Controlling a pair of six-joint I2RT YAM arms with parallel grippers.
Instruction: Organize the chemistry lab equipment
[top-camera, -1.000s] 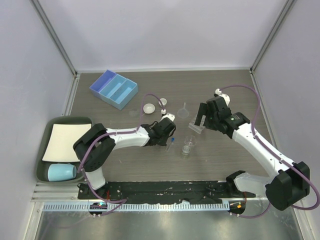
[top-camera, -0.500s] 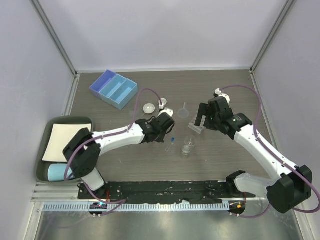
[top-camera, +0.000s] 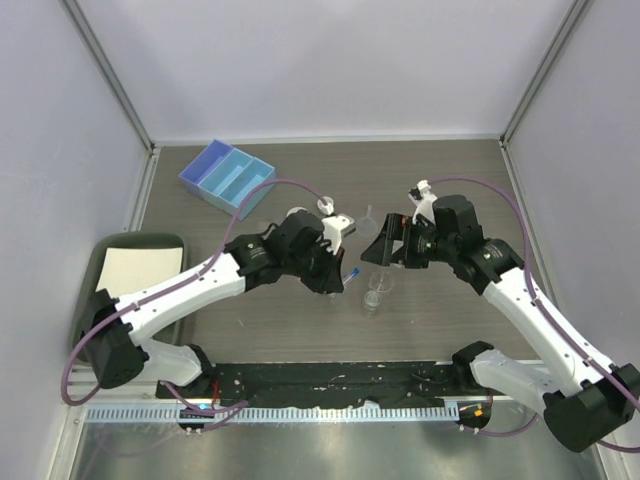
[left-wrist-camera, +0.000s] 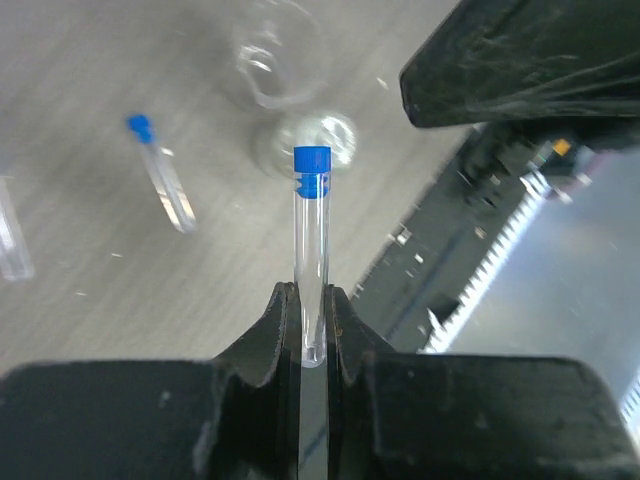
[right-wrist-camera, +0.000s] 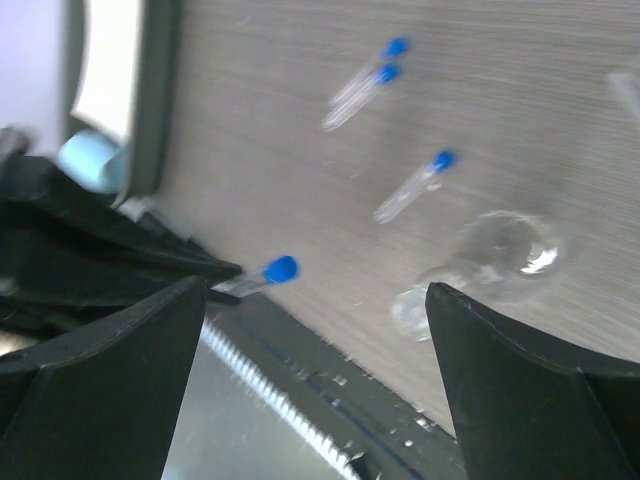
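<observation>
My right gripper will reach the test tube (left-wrist-camera: 311, 240) and grab its end with the blue cap (left-wrist-camera: 312, 168), so the tube's clear bottom stays free to go into the rack.
My left gripper (top-camera: 338, 272) is shut on a clear blue-capped test tube (left-wrist-camera: 311, 240). It holds the tube above the table, cap (top-camera: 352, 272) pointing away from the fingers. The left wrist view shows another tube (left-wrist-camera: 162, 185) lying on the table, with the glass beaker (left-wrist-camera: 285, 75) beyond it. My right gripper (top-camera: 383, 248) is open and empty, raised just right of the held tube. The right wrist view shows three loose tubes (right-wrist-camera: 412, 187), the beaker (right-wrist-camera: 500, 255) and the held tube's cap (right-wrist-camera: 281, 269). The funnel (top-camera: 368, 215) and one white dish (top-camera: 325, 205) stand behind the arms. The tube rack is hidden.
A blue divided organiser (top-camera: 228, 177) sits at the back left. A dark green tray (top-camera: 110, 250) holding a white sheet lies at the left edge, and the pale-blue cup (right-wrist-camera: 88, 160) lies at its near end. The black rail (top-camera: 330, 378) runs along the near edge.
My left arm has swung its elbow left and nearer, and lifted the test tube off the table. My right gripper has moved left and tilted towards it, and now covers the spot where the rack showed.
</observation>
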